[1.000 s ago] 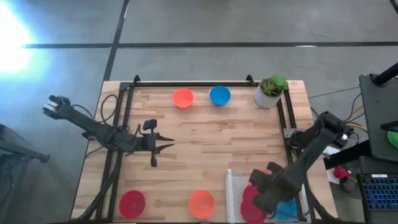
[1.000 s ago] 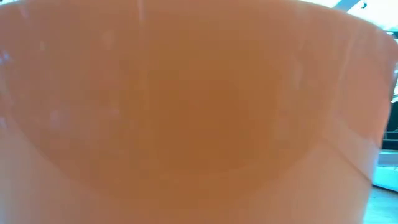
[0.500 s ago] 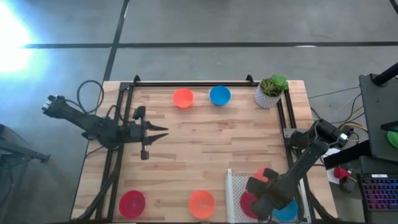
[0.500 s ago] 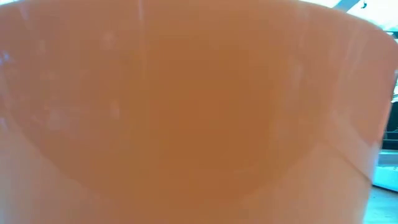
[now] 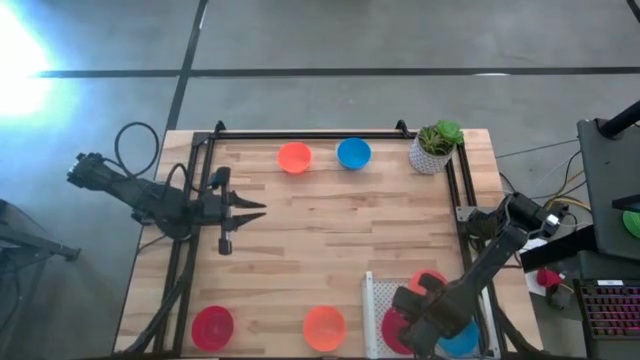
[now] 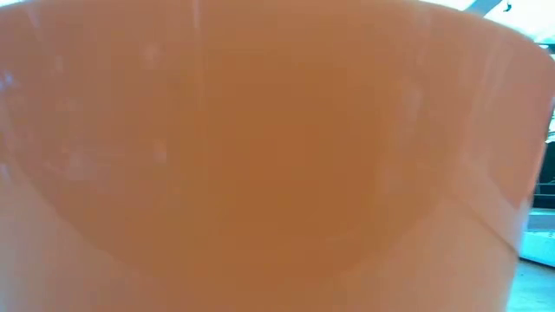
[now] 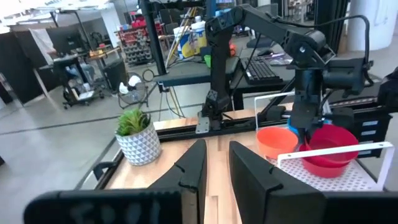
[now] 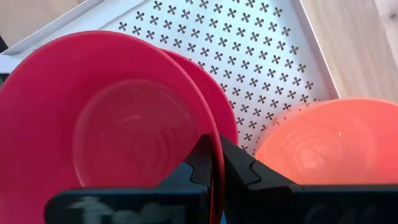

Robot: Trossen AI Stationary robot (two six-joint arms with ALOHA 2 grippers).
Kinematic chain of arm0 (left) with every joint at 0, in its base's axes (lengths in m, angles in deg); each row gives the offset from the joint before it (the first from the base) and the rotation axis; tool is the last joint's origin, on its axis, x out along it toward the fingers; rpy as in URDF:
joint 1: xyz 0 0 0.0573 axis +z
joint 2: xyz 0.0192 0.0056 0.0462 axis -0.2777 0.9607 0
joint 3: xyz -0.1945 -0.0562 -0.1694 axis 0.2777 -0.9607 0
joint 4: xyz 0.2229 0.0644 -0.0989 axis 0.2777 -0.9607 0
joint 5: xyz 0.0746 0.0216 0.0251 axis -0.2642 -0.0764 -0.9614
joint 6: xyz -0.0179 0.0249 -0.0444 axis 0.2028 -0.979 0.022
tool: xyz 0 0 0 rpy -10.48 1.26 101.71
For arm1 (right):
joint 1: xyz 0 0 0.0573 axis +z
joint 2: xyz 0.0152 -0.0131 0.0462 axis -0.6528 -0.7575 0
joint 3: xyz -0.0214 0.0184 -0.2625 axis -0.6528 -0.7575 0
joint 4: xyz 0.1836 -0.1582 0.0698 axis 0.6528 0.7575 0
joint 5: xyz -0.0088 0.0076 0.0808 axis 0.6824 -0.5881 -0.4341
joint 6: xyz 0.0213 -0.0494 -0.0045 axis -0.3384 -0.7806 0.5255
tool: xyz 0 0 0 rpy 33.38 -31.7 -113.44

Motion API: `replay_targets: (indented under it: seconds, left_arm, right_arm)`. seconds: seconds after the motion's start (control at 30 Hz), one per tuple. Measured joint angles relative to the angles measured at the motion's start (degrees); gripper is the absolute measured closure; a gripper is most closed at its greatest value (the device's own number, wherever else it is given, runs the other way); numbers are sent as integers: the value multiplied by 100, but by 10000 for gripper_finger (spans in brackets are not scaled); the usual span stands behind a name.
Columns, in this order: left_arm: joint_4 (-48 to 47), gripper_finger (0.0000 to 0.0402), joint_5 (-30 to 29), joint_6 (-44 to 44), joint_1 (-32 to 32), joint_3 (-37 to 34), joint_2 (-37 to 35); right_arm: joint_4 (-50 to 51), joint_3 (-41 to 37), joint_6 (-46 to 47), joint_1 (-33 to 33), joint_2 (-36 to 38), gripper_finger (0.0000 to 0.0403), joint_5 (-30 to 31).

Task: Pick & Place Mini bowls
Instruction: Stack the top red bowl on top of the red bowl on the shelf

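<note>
The second red bowl's rim curves close around the held red bowl's side (image 5: 392, 330) (image 8: 50, 143), so it is time for my right gripper to open now.
Four mini bowls stand on the table in the high view: orange (image 5: 294, 157) and blue (image 5: 353, 153) at the far side, red (image 5: 212, 326) and orange (image 5: 323, 326) at the near edge. A white perforated tray (image 5: 370, 300) at the near right holds an orange bowl (image 5: 428, 283) and a blue bowl (image 5: 464, 340). My right gripper (image 5: 405, 320) is over the tray, shut on a red bowl (image 8: 124, 130). A second red bowl (image 8: 214, 93) shows just under it. My left gripper (image 5: 255, 208) hovers open over the left half of the table. My right gripper pinches the red bowl's rim (image 8: 216, 140), one finger inside the bowl and one outside. The fingers come from above, pointing almost straight down. The bowl is over the second red bowl in the tray; I cannot tell whether it rests on it.
A white pot with a green plant (image 5: 435, 148) stands at the far right corner. Black rails (image 5: 300, 134) run along the far, left and right sides. The near orange bowl (image 6: 260, 156) fills the low view. Bare wood lies in the table's middle.
My right gripper has carried the red bowl a little toward the near edge and the table's left over the tray, uncovering the orange bowl in the tray. My left gripper has drawn back toward the left and far edges.
</note>
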Motion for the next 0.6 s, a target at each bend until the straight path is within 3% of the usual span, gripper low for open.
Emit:
replay_targets:
  seconds: [0.23,0.6]
  left_arm:
    - [2,337,-2,37,0,0,7]
    - [4,337,-2,30,0,0,7]
  right_arm:
    - [-23,0,144,-3,11,387,12]
    - [-42,0,-1,-10,15,298,35]
